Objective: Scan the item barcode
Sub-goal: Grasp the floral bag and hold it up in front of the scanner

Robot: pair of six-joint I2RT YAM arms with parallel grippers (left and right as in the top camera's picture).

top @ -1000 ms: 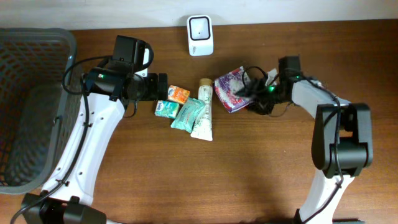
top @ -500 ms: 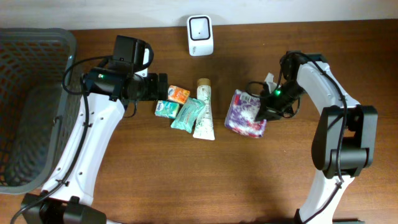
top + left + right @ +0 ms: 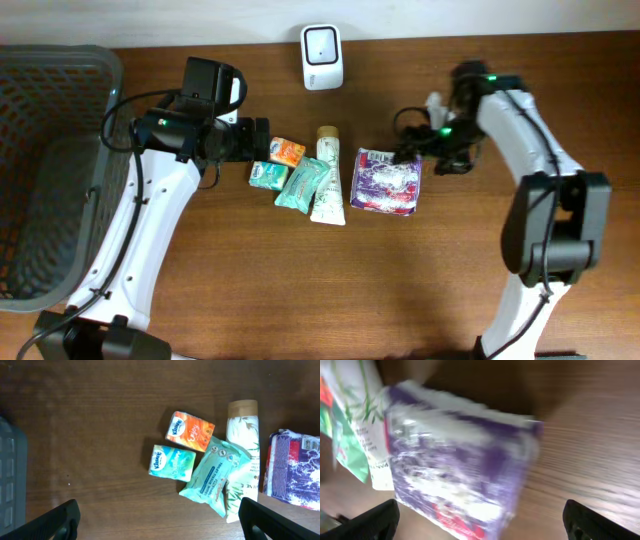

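Note:
My right gripper takes the purple-and-white packet (image 3: pixel 385 185) by its side away from the white tube next, so the barcode stays uncovered to scan at the scanner.
The purple-and-white packet (image 3: pixel 385 185) lies flat on the table, just right of a white tube (image 3: pixel 326 182). My right gripper (image 3: pixel 415 152) hovers at the packet's upper right corner, open. In the right wrist view the packet (image 3: pixel 455 465) is blurred and fills the space ahead of the right gripper (image 3: pixel 482 527), whose fingertips (image 3: pixel 377 522) stand wide apart and off it. The white scanner (image 3: pixel 322 43) stands at the table's back edge. My left gripper (image 3: pixel 262 140) is open and empty, left of the small packs; in the left wrist view its (image 3: pixel 162 522) fingertips frame the small packs and wood.
An orange tissue pack (image 3: pixel 192 431), a teal tissue pack (image 3: pixel 172 462) and a green wipes pack (image 3: pixel 215 477) lie together beside the tube (image 3: pixel 242 450). A dark mesh basket (image 3: pixel 60 60) fills the left side of the table.
The right gripper carried the purple packet down and slightly right, laid it flat beside the tube, opened and drew back. The left arm has not moved.

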